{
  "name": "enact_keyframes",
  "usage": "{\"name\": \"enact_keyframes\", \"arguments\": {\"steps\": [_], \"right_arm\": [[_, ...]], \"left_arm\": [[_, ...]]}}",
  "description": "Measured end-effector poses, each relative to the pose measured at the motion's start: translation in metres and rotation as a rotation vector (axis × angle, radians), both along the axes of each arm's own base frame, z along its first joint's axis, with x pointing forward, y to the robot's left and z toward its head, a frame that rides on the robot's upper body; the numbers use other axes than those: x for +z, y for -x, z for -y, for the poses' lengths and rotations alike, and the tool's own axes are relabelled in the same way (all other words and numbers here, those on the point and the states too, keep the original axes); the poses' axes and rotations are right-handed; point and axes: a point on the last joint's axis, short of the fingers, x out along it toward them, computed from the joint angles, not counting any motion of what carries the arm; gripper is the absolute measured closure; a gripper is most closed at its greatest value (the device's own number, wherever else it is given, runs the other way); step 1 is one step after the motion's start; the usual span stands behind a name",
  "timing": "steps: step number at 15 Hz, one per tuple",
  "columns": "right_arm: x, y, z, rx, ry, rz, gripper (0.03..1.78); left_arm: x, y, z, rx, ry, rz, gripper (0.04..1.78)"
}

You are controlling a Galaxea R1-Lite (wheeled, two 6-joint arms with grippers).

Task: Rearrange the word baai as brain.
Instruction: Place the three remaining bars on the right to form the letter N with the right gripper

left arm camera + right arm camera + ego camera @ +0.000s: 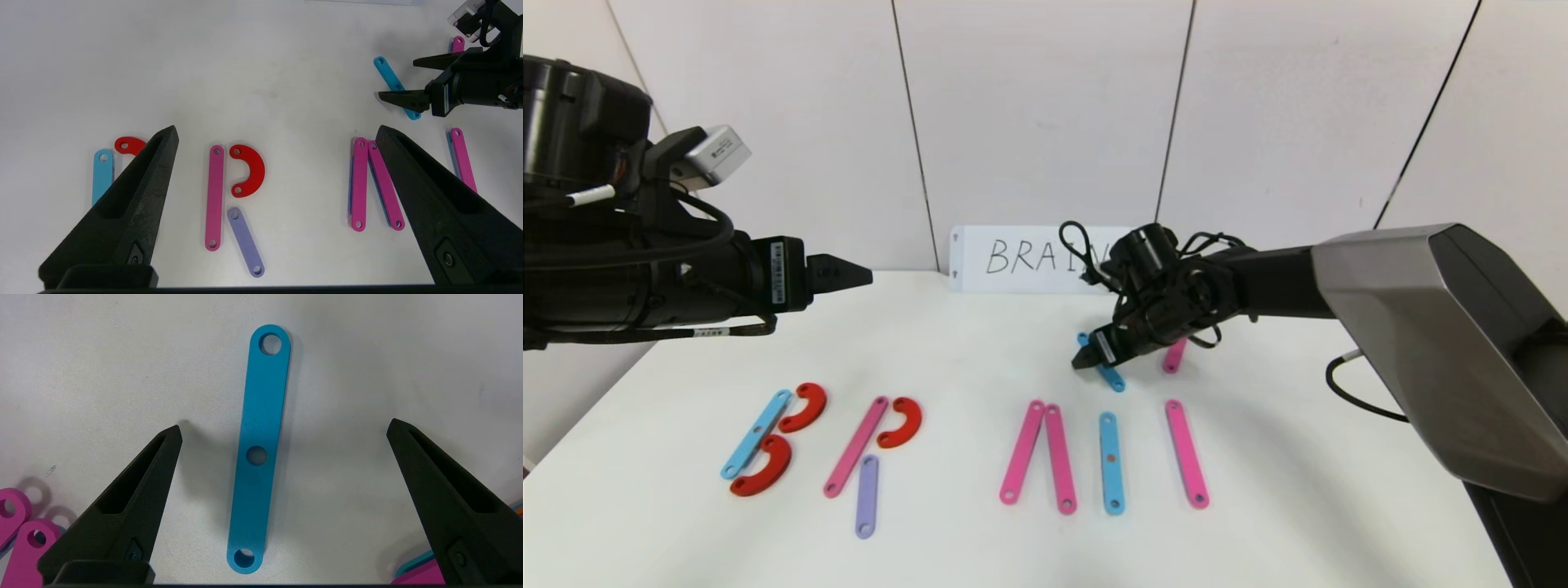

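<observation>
The robot's right gripper is ready to close and would hold the loose blue piece, because both fingers reach the table on either side of the blue piece's middle hole [256, 455].
The word lies along the table front. A light-blue strip [756, 434] with two red curves [805, 407] forms a B. A pink strip [855, 447], red curve [901, 421] and purple strip [867, 496] form an R. To their right are two pink strips [1023, 451] meeting at the top, a blue strip [1112, 462] and a pink strip [1186, 453]. My right gripper [1089, 357] hovers open over a loose blue strip [257, 449], which lies flat between its fingers untouched. A short pink piece [1174, 356] lies behind it. My left gripper [849, 273] hangs open, raised at the left.
A white card [1029, 257] with handwritten BRAIN stands against the back wall. A black cable [1347, 384] hangs in a loop from the right arm. The table's left edge runs close to the B.
</observation>
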Motion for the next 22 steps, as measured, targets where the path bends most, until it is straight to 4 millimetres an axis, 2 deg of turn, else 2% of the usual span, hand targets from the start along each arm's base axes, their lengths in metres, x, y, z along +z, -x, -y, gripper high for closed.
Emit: {"name": "enact_keyframes", "arguments": {"steps": [3,5,8,12,14,22], "right_arm": [[-0.001,0.0,0.0,0.0,0.002,-0.002,0.1],[-0.0019,0.0,0.0,-0.001,0.002,-0.004,0.23],[-0.0037,-0.0005,-0.0002,-0.004,0.005,-0.006,0.62],[-0.0055,-0.0013,-0.0007,-0.011,0.009,-0.005,1.32],[-0.006,-0.0013,-0.0008,-0.014,0.013,-0.005,1.51],[-0.0017,-0.0057,0.0071,-0.065,0.046,0.022,1.53]], "left_arm": [[0.0003,0.0002,-0.0002,0.0,0.0,0.002,0.13],[0.0004,0.0003,-0.0002,0.0,0.0,0.001,0.13],[0.001,0.001,-0.0004,0.0,0.001,0.004,0.13],[0.0028,0.0026,-0.0009,0.0,0.003,0.011,0.13],[0.0031,0.003,-0.001,0.001,0.003,0.013,0.13],[0.0035,0.0031,-0.001,0.0,0.004,0.014,0.13]]}}
